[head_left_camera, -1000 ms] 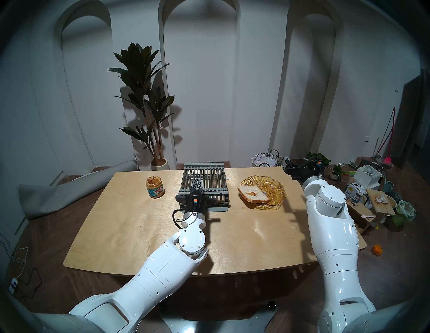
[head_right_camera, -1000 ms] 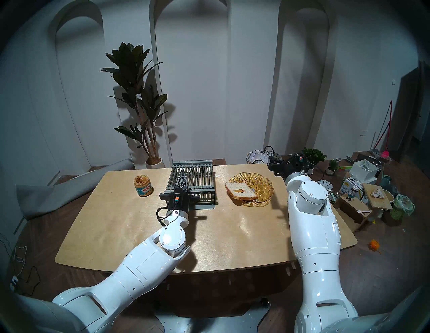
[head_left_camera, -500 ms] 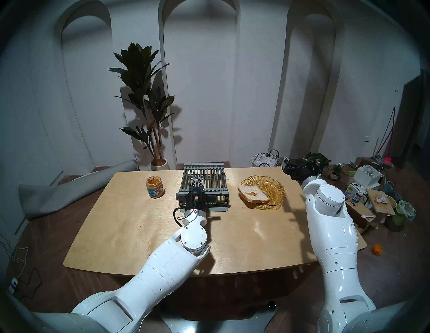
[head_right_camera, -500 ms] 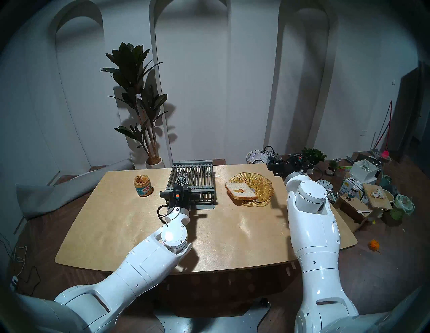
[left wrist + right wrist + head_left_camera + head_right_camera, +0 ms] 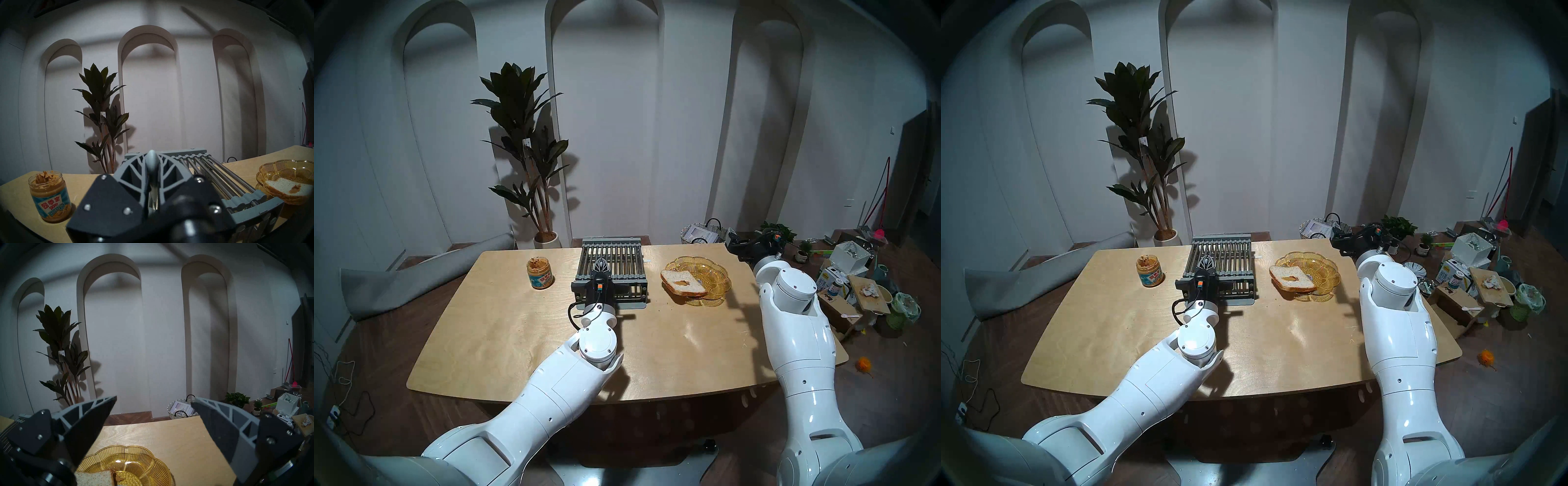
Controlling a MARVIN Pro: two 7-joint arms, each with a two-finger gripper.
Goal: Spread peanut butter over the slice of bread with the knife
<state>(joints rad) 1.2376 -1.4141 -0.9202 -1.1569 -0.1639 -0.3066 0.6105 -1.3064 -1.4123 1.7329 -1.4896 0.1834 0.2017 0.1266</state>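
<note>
The fingers holding the knife (image 5: 151, 162) reach down beside the grey rack's bars and the knife would rest in the rack, so my left gripper releases the knife now.
The peanut butter fills an open glass jar (image 5: 540, 275) at the table's back left, also in the left wrist view (image 5: 50, 195). The slice of bread (image 5: 683, 281) lies tilted on the near-left rim of the amber plate (image 5: 717, 271), with a small brown dab in its middle (image 5: 295, 187). My left gripper (image 5: 601, 265) is over the front left of the grey barred rack (image 5: 619, 261). It is shut (image 5: 151, 169) on the knife (image 5: 151, 162). The grey handle end sticks out past the fingertips. My right gripper (image 5: 154, 399) is open and empty, behind and right of the plate (image 5: 163, 468).
A potted plant (image 5: 524, 152) stands by the wall behind the table. A woven basket (image 5: 700, 234) sits past the far right corner. Boxes, bottles and clutter (image 5: 857, 278) crowd the floor at the right. A grey roll (image 5: 415, 275) lies left of the table.
My left arm has edged slightly forward over the rack, still shut on the knife. The right arm has barely moved. Bread, plate and jar are unchanged.
</note>
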